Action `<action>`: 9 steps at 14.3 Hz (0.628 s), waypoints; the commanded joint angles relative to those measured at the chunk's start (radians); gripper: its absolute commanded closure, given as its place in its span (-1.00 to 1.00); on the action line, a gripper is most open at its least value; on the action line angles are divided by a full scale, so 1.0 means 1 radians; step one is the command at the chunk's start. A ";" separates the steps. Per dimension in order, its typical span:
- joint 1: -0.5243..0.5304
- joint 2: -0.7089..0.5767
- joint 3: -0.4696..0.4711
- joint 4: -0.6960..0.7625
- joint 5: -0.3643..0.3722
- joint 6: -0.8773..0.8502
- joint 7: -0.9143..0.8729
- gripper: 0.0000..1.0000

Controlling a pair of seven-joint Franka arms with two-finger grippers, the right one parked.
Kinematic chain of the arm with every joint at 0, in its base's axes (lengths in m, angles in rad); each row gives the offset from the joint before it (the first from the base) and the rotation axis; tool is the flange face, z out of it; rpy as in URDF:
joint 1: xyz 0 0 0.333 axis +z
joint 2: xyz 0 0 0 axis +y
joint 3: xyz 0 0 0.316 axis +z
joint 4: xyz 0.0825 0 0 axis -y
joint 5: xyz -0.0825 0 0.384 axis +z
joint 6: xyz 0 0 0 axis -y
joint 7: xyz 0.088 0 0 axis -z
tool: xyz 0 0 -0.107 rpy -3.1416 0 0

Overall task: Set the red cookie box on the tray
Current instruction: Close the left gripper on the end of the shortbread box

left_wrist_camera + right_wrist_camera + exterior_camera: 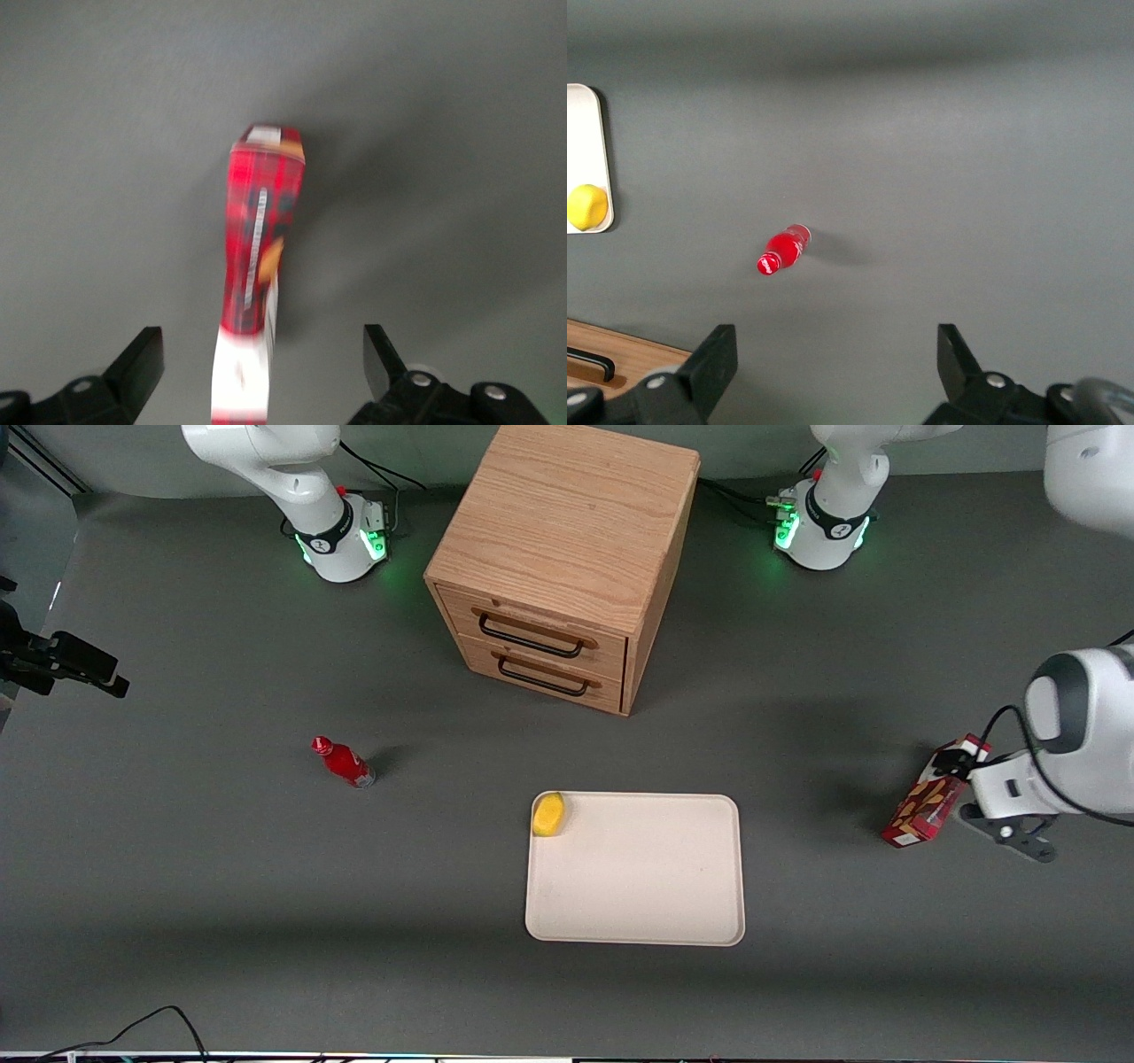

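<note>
My left gripper should next take hold of the red cookie box by its red plaid part, close to the white section (959, 755). Then the box should go on the tray (647, 877).
The red cookie box (926, 806) lies lengthwise on its narrow side on the grey table toward the working arm's end, well apart from the tray. In the left wrist view the box (261, 239) shows its red side with cookie pictures and a white end panel. My left gripper (961, 766) is at the box's upper end. In the wrist view the gripper (261, 347) is open, with the box's white end between its fingers (142, 354) and a gap on each side. The cream-white tray (647, 877) lies flat near the table's middle, nearer the front camera than the cabinet.
A yellow lemon-like object (548, 814) lies in a tray corner. A small red bottle (344, 763) stands toward the parked arm's end. A wooden drawer cabinet (563, 558) stands farther from the front camera than the tray. The right wrist view shows the bottle (782, 250) and the tray's edge (585, 133).
</note>
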 commanded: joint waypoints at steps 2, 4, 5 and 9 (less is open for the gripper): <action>0.008 0.010 0.016 -0.107 -0.022 0.184 0.072 0.99; 0.011 0.008 0.020 -0.101 -0.022 0.176 0.077 1.00; 0.013 0.008 0.020 -0.101 -0.031 0.175 0.077 1.00; 0.007 0.005 0.020 -0.017 -0.066 0.054 0.072 1.00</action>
